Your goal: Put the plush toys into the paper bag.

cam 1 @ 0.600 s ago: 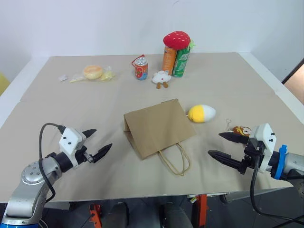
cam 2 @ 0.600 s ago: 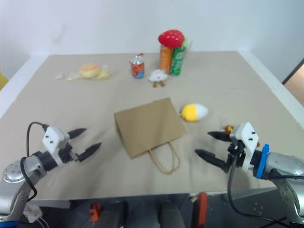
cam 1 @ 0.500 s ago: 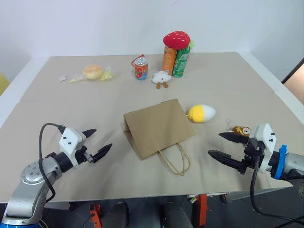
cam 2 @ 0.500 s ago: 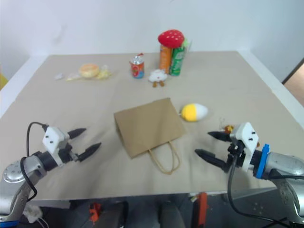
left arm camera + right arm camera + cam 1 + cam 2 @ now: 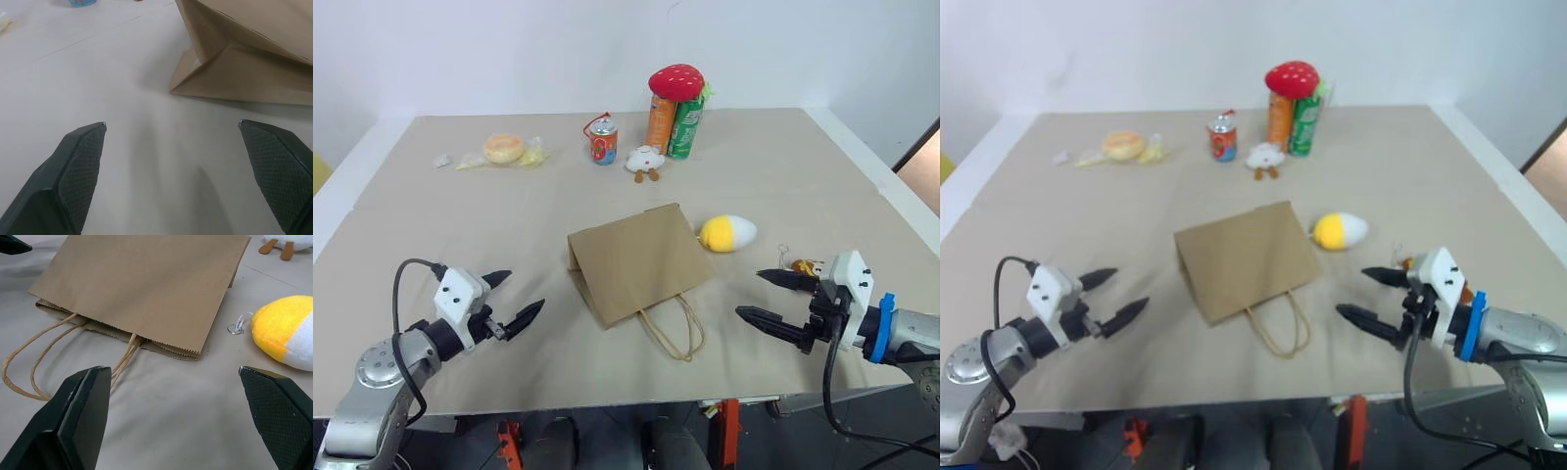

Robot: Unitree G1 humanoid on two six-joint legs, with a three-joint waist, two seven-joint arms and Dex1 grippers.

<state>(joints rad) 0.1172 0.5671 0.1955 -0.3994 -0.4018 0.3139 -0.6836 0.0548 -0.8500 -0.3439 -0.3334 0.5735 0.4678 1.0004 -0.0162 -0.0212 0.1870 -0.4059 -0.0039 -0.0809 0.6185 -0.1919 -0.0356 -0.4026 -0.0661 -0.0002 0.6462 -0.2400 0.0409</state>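
Note:
The paper bag [image 5: 639,262] is lying flat on the tabletop and its cord handles stick out, so my left gripper should grab it by one cord handle [image 5: 659,335] next.
The brown paper bag [image 5: 639,262] lies flat mid-table, its cord handles [image 5: 674,328] pointing toward the near edge. A yellow egg plush with a white end [image 5: 727,233] rests just right of the bag, apart from it. The small orange-brown plush with a key ring [image 5: 803,266] lies farther right, partly hidden behind my right gripper [image 5: 749,294], which is open and empty and points at the bag's handle end. My left gripper [image 5: 520,290] hovers open and empty left of the bag, facing its folded side [image 5: 234,58]. The right wrist view shows the bag [image 5: 146,279] and the egg plush [image 5: 286,330].
At the back stand a red can [image 5: 603,141], a small white plush [image 5: 647,160], and orange and green cans [image 5: 675,127] topped by a red strawberry plush [image 5: 676,82]. A bun in clear wrap [image 5: 504,150] lies back left. The table edge [image 5: 607,397] runs just below the grippers.
My right gripper has crept slightly left toward the bag. The left gripper has sunk a touch. Bag and toys lie as before.

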